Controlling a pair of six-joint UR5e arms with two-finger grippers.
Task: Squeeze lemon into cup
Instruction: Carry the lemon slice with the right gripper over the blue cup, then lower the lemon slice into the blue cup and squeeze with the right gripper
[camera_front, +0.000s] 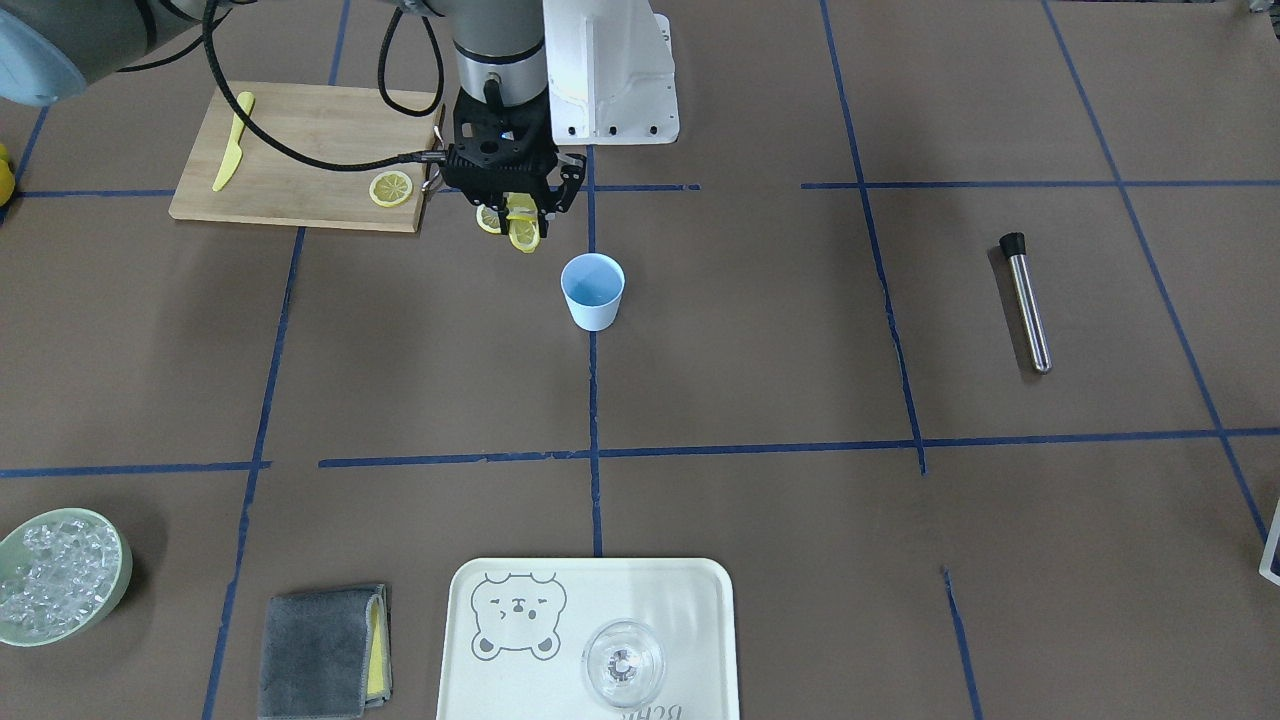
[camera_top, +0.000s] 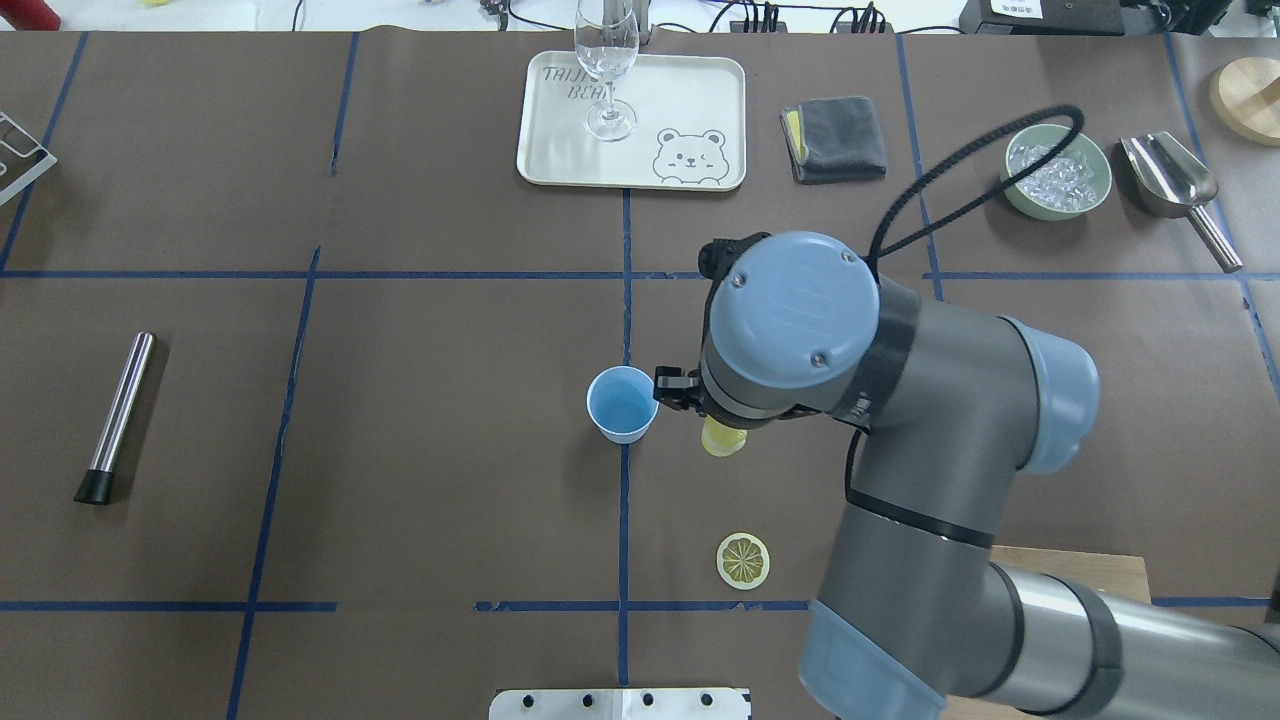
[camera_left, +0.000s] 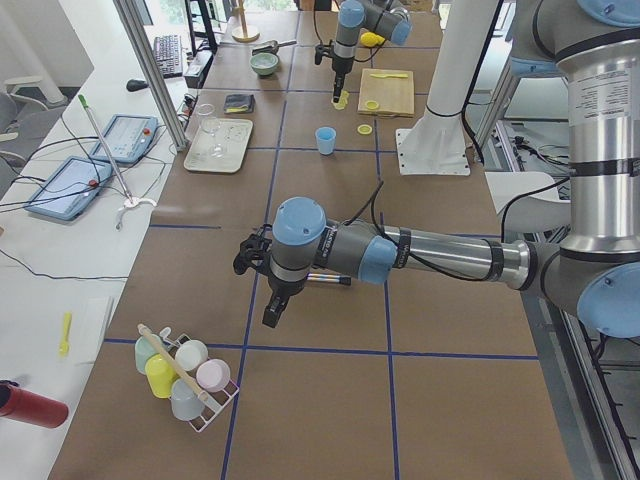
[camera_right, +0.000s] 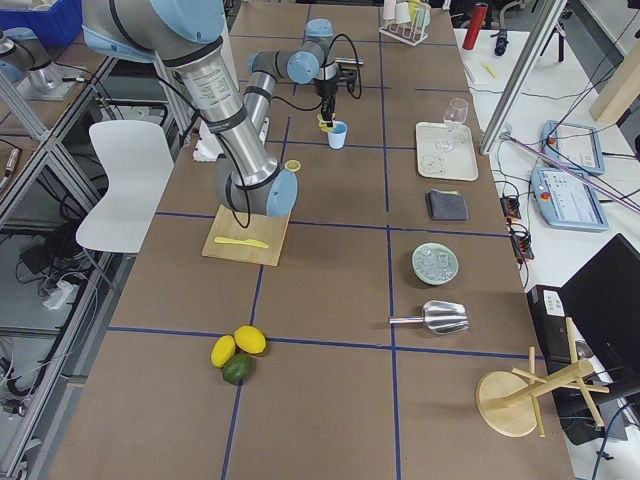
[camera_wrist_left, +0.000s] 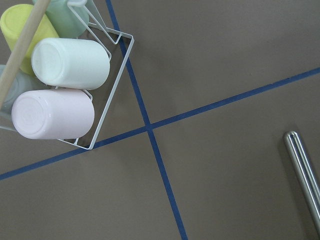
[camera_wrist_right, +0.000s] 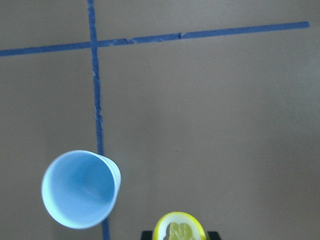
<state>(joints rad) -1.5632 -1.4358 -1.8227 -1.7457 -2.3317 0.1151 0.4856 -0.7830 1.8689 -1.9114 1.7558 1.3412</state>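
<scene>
I should move the lemon slices in my right gripper over the light-blue cup's opening (camera_front: 593, 278) (camera_wrist_right: 80, 185) before I let go of them. The slices are hanging beside the opening.
My right gripper (camera_front: 520, 215) is shut on yellow lemon slices (camera_front: 523, 232) and holds them above the table, just beside the light-blue cup (camera_front: 592, 290) on the robot's side. The right wrist view shows the cup (camera_wrist_right: 80, 189) at lower left and a held slice (camera_wrist_right: 180, 227) at the bottom edge. From overhead the lemon (camera_top: 722, 438) peeks out under the wrist, right of the cup (camera_top: 622, 403). One loose slice (camera_top: 743, 560) lies on the table and another (camera_front: 391, 188) on the cutting board. My left gripper (camera_left: 270, 315) hangs far off near a cup rack; I cannot tell its state.
A wooden cutting board (camera_front: 290, 150) with a yellow knife (camera_front: 232, 155) lies near the right arm. A steel muddler (camera_front: 1027, 300), a tray (camera_front: 690, 600) with a clear glass (camera_front: 623, 663), a grey cloth (camera_front: 320, 650) and a green ice bowl (camera_front: 122, 585) stand further off.
</scene>
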